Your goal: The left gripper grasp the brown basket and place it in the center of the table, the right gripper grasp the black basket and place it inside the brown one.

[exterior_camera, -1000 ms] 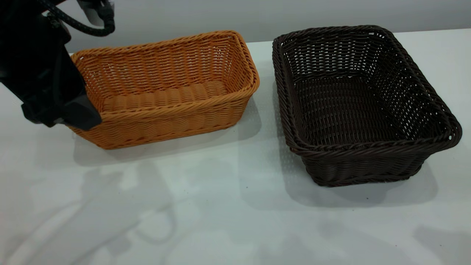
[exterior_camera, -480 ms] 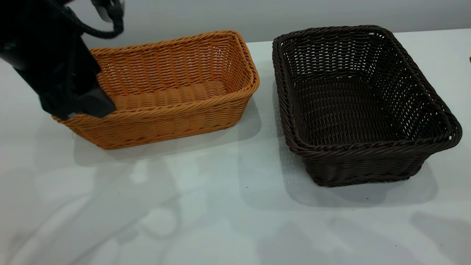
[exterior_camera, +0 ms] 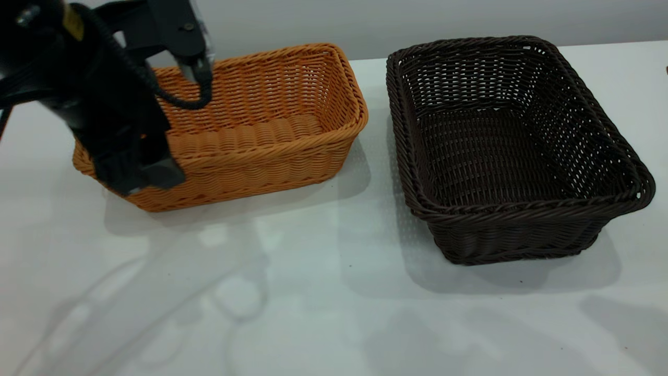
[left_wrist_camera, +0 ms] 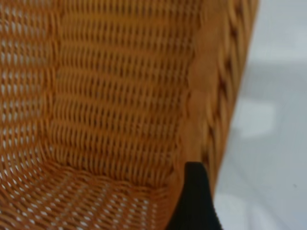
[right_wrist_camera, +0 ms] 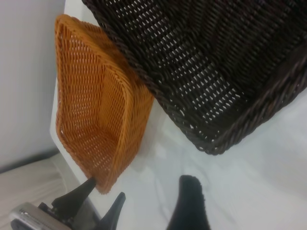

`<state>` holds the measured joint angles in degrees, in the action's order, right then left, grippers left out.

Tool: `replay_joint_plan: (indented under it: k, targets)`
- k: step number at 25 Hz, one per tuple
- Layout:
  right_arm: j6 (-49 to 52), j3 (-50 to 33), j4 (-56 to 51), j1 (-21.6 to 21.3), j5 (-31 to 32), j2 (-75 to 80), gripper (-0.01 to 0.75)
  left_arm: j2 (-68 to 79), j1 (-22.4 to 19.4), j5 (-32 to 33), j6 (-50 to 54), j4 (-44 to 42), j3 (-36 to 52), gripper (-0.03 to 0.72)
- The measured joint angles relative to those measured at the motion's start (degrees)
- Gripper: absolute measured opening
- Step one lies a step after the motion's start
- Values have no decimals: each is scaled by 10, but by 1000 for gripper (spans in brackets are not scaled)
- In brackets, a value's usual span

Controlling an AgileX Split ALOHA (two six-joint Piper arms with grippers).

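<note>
Next, my right gripper grips the black basket by the rim of its short end [exterior_camera: 538, 211] to place it inside the brown basket [exterior_camera: 250, 125].
The brown basket [exterior_camera: 250, 125] stands on the white table [exterior_camera: 313, 292] at the left. The left gripper [exterior_camera: 143, 177] is low over its left end, at the front rim. In the left wrist view one black finger [left_wrist_camera: 194, 199] hangs over the basket's front rim, with no second finger beside it, so it reads as open. The black basket [exterior_camera: 511, 146] stands at the right, a gap apart. The right gripper is outside the exterior view. Its one visible finger [right_wrist_camera: 189, 206] hangs over bare table near the black basket [right_wrist_camera: 216, 72], open and empty.
A grey wall runs behind the table. The right wrist view shows the brown basket [right_wrist_camera: 91, 110] beyond the black one, with the left arm's gripper [right_wrist_camera: 91, 201] at its far end. Bare table lies between the baskets and in front of them.
The left arm has moved right and down, from beside the brown basket's left end to over its front-left rim. Both baskets stay where they were.
</note>
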<state>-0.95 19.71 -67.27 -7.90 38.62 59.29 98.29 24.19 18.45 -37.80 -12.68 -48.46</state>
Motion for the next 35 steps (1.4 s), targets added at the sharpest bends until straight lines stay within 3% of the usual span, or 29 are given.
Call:
replay_joint_plan:
  k: [7, 10, 20, 23, 30, 35]
  targets:
    - [1, 0, -16, 1, -9, 56, 528, 33, 0, 4, 2, 2, -35, 498]
    - [2, 0, -42, 25, -11, 90, 528, 33, 0, 6, 2, 2, -35, 498]
    - [0, 2, -201, 227, -170, 176, 528, 31, 0, 16, 3, 4, -35, 498]
    - [-20, 15, -250, 268, -204, 207, 528, 31, 0, 12, 3, 4, -35, 498]
    - [-82, 83, -289, 275, -186, 289, 526, 31, 0, 17, 3, 9, -35, 498]
    - [-80, 86, -299, 275, -186, 337, 525, 31, 0, 17, 3, 19, -35, 498]
